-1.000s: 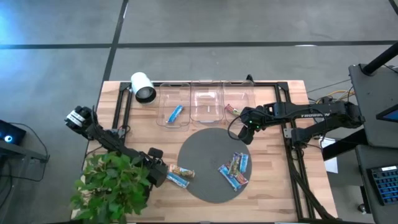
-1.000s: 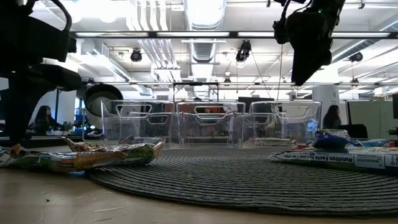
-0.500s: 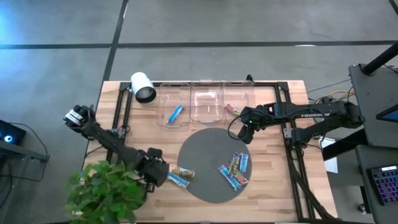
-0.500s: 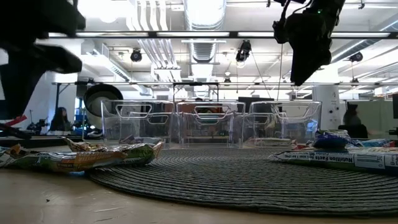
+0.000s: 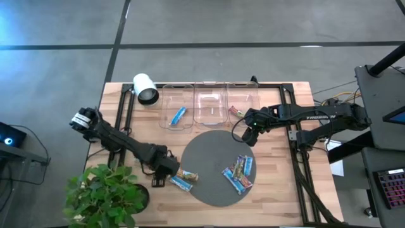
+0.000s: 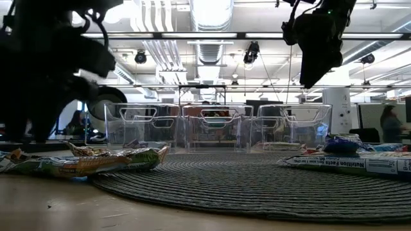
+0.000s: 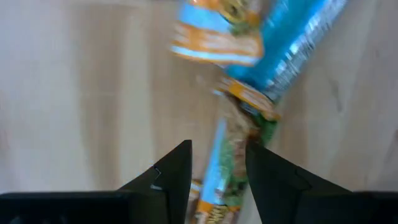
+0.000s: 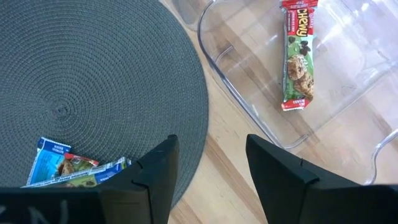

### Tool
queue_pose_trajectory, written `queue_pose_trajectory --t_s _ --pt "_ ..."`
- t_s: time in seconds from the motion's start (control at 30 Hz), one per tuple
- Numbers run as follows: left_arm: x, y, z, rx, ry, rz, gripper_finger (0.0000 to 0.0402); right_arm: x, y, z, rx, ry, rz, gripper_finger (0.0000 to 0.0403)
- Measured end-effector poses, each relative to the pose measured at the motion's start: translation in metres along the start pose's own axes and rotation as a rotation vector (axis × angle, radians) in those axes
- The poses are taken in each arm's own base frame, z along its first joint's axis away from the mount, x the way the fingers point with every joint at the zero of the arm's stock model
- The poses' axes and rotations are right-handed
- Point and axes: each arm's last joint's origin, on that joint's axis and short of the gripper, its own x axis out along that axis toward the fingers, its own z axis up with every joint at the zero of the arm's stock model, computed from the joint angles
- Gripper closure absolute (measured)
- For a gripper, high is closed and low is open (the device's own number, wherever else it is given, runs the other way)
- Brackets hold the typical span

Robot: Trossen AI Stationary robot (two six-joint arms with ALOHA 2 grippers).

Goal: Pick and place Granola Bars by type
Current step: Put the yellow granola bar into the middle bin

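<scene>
My left gripper's fingers are above the tan-and-green bar (image 7: 239,134). My left gripper needs to go lower before it closes on the bar.
Two bars lie flat at the grey mat's left edge: a tan-and-green one (image 5: 186,175) and a blue one (image 5: 180,183). My left gripper (image 5: 166,169) hovers open just left of them; in its wrist view the tan-and-green bar (image 7: 239,134) and the blue bar (image 7: 292,43) lie ahead of the gripper (image 7: 217,158). Several more bars (image 5: 238,172) lie on the mat's right part. A blue bar (image 5: 178,115) lies in the left bin, a red-and-green bar (image 8: 296,65) in the right bin. My right gripper (image 5: 248,134) waits open, raised between mat and right bin.
Three clear bins (image 5: 210,106) stand in a row along the far side. The round woven mat (image 5: 209,158) fills the table's middle. A potted plant (image 5: 104,197) stands at the near left corner, close under my left arm. A white cylinder (image 5: 145,88) lies far left.
My left gripper has swung toward the table's right, off the plant and up to the two bars at the mat's left edge. The plant's leaves have shifted toward the left edge. My right arm has kept still.
</scene>
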Motion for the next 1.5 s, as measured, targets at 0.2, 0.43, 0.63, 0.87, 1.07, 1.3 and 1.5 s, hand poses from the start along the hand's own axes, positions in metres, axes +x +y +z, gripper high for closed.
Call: queue_pose_trajectory --t_s 0.2,0.43,0.63,0.87,1.07,1.3,1.5 --pt "0.007 -0.013 -0.006 0.068 0.053 -0.048 0.027 0.001 -0.001 -0.001 0.004 0.008 -0.005 0.0225" --pt "0.014 -0.022 -0.011 0.119 0.052 0.02 0.027 0.009 -0.003 -0.008 0.024 0.036 -0.025 0.0225" --pt "0.012 -0.021 -0.009 0.093 0.026 0.088 0.027 0.015 -0.006 -0.013 0.026 0.059 -0.04 0.0225" --pt "-0.003 -0.022 -0.009 0.104 -0.01 0.11 0.0261 0.015 -0.005 -0.012 0.027 0.052 -0.036 0.0225" --pt "-0.003 -0.022 -0.01 0.108 -0.003 0.106 0.0226 0.015 -0.005 -0.012 0.023 0.048 -0.039 0.0225" --pt "0.006 -0.021 -0.013 0.154 0.005 0.096 0.0204 0.015 -0.006 -0.012 0.023 0.038 -0.051 0.0225" --pt "0.017 -0.02 -0.015 0.163 0.025 0.087 0.0204 0.015 -0.006 -0.012 0.023 0.037 -0.053 0.0225"
